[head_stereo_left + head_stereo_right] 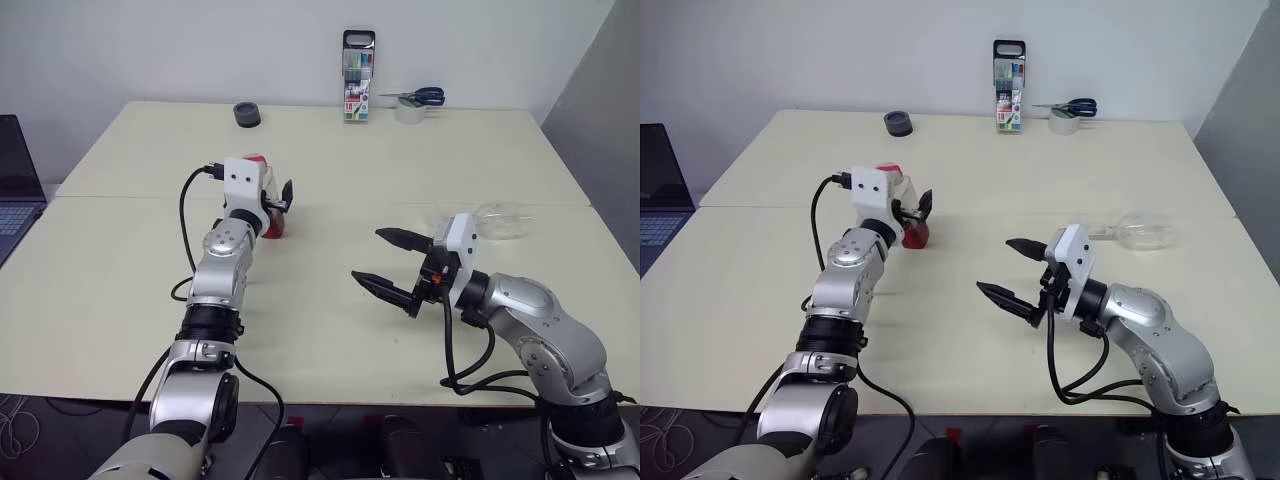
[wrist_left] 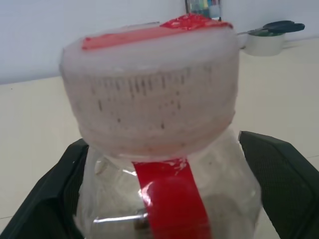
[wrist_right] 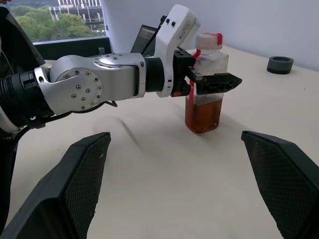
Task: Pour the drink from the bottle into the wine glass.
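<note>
My left gripper needs to close on the bottle (image 2: 169, 194) now: its fingers are beside the bottle under the cap (image 2: 152, 94) in the left wrist view.
The bottle (image 3: 205, 59) stands upright on the table's left half, clear with a red strip and a red-and-white cap (image 2: 149, 94). The reddish-brown drink (image 3: 202, 114) fills its lower part. My left gripper (image 1: 278, 200) is open and straddles the bottle just under the cap, one black finger (image 3: 219, 82) on each side. The wine glass (image 1: 1137, 233) lies on its side on the right half. In front of the glass and a little to its left, my right gripper (image 1: 366, 254) hangs open and holds nothing, pointing left towards the bottle.
At the table's far edge stand a pack of coloured markers (image 1: 358, 75), scissors (image 1: 420, 96) on a roll of tape (image 1: 410, 112), and a small black round thing (image 1: 247, 114). A laptop (image 1: 15, 190) sits off the left edge.
</note>
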Tool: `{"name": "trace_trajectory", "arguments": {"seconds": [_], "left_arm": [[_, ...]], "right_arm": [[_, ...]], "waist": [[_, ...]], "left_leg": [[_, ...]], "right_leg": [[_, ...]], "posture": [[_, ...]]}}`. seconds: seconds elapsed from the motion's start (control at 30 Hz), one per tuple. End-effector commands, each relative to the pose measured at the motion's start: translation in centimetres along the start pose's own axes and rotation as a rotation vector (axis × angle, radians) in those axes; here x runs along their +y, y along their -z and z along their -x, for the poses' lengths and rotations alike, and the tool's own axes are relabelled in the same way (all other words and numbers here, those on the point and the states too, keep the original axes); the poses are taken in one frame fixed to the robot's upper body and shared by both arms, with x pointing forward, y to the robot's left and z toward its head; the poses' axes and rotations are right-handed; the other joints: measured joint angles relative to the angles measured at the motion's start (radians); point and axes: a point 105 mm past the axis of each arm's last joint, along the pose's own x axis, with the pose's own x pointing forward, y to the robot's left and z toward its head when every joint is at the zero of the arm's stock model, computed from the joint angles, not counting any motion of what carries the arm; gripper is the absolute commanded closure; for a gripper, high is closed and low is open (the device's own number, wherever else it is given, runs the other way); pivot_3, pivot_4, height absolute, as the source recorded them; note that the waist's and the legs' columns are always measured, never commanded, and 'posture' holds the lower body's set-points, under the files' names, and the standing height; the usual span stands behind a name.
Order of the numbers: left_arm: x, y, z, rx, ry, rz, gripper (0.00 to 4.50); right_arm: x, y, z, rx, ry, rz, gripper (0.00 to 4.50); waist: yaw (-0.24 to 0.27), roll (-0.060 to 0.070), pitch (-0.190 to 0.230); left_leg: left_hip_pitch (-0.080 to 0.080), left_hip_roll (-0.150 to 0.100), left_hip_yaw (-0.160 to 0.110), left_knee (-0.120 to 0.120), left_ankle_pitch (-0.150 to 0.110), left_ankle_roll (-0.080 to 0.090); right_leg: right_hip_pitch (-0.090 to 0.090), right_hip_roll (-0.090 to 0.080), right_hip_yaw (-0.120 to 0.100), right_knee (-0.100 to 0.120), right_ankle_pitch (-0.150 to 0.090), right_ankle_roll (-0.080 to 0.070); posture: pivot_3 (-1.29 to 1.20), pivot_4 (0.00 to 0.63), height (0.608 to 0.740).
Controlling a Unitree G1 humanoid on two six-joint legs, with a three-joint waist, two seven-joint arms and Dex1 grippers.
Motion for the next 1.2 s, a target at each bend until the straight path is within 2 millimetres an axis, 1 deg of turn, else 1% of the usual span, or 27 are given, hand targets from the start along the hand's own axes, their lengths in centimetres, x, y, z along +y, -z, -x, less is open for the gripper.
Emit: {"name": "trace_trajectory", "arguments": {"seconds": [0.03,0.07,0.1,0.27,0.3,0.43,0.53,0.7,0.8,0.83,0.9,0.97,1.1,1.2], "left_arm": [[0.2,-2.2,-0.4,-0.066,-0.005,-0.030,0.43],[0.3,-2.2,-0.4,-0.066,-0.007,-0.033,0.61],[0.3,-2.2,-0.4,-0.066,-0.008,-0.034,0.91],[0.4,-2.0,-0.3,-0.065,-0.012,-0.028,2.57],[0.4,-2.0,-0.2,-0.064,-0.013,-0.025,2.70],[0.4,-1.8,0.1,-0.077,0.000,0.002,2.72],[-0.1,-2.0,0.3,-0.093,0.055,0.039,2.72],[-2.5,-3.5,0.5,-0.171,0.271,0.089,2.72],[-5.2,-4.1,0.8,-0.183,0.499,0.108,2.72],[-6.4,-4.2,1.2,-0.189,0.597,0.104,2.72],[-8.1,-4.6,1.8,-0.204,0.749,0.080,2.72],[-9.0,-4.9,2.1,-0.224,0.825,0.062,2.72],[-11.9,-6.1,3.0,-0.254,1.055,0.079,2.72],[-13.8,-6.1,4.5,-0.229,1.248,0.088,2.73]], "right_arm": [[0.4,-1.2,0.1,-0.027,-0.015,0.045,0.00],[0.4,-1.1,0.1,-0.025,-0.014,0.045,0.00],[0.4,-1.1,0.2,-0.024,-0.013,0.045,0.00],[0.3,-1.0,0.2,-0.022,-0.012,0.045,0.00],[0.3,-1.0,0.2,-0.022,-0.012,0.045,0.00],[0.3,-1.1,0.1,-0.024,-0.012,0.053,0.00],[0.1,-1.3,0.3,-0.021,-0.003,0.071,0.00],[-0.7,-2.0,1.6,-0.012,0.063,0.104,0.00],[-0.9,-2.2,2.7,0.008,0.111,0.118,0.00],[-0.8,-2.2,3.0,0.013,0.127,0.120,0.00],[-0.7,-2.5,3.4,0.016,0.156,0.116,0.00],[-0.5,-2.7,3.6,0.016,0.175,0.111,0.00],[-0.6,-3.9,3.2,-0.005,0.248,0.108,0.00],[-1.1,-4.8,2.2,-0.012,0.300,0.111,0.00]], "waist": [[0.000,0.000,0.000],[0.000,0.000,0.000],[0.000,0.000,0.000],[0.000,0.000,0.000],[-0.001,0.000,0.000],[-0.001,0.000,0.000],[0.000,0.000,0.000],[0.000,0.000,0.000],[0.001,0.000,0.000],[0.002,0.000,0.000],[0.001,0.000,0.000],[0.000,-0.001,0.000],[-0.003,-0.001,0.000],[-0.009,0.000,0.000]], "left_leg": [[0.000,0.000,0.000,0.000,0.000,0.000],[0.000,0.000,0.000,0.000,0.000,0.000],[0.000,0.000,0.000,0.000,0.000,0.000],[0.000,0.000,0.000,0.000,0.000,0.000],[0.000,0.000,0.000,0.000,0.000,0.000],[0.000,0.000,0.000,0.000,0.000,0.000],[0.000,0.000,0.000,0.000,0.000,-0.001],[-0.001,0.000,0.000,0.000,0.000,-0.001],[-0.001,0.000,0.000,0.000,0.000,-0.001],[-0.001,0.000,0.000,0.000,0.000,-0.001],[-0.002,-0.001,0.000,0.000,0.000,-0.001],[-0.002,0.000,0.000,0.000,0.000,-0.001],[-0.001,0.000,0.000,0.000,0.000,0.001],[-0.001,0.000,0.001,0.000,-0.001,0.001]], "right_leg": [[0.000,0.000,0.000,0.000,0.000,0.000],[0.000,0.000,0.000,0.000,0.000,0.000],[0.000,0.000,0.000,0.000,0.000,0.000],[0.000,0.000,0.000,0.000,0.000,0.000],[0.000,0.000,0.000,0.000,0.000,0.000],[0.000,0.000,0.000,0.000,0.000,0.000],[0.000,0.000,0.000,0.000,0.000,0.000],[0.000,0.000,0.000,0.000,0.000,0.000],[0.000,0.000,0.000,-0.001,0.000,0.000],[0.000,0.000,0.000,-0.001,0.000,0.000],[0.000,0.000,-0.001,-0.001,0.000,0.000],[0.000,0.000,0.000,-0.001,0.000,0.000],[0.000,0.001,0.000,0.000,0.000,0.000],[0.000,0.001,0.000,0.000,0.000,0.000]], "posture": [[0.00,0.150,0.740],[0.00,0.150,0.740],[0.00,0.150,0.740],[0.00,0.150,0.740],[0.00,0.150,0.740],[0.00,0.150,0.740],[0.00,0.150,0.740],[0.00,0.150,0.740],[0.00,0.150,0.740],[0.00,0.150,0.740],[0.00,0.150,0.740],[0.00,0.150,0.740],[0.00,0.150,0.740],[0.00,0.150,0.740]]}}
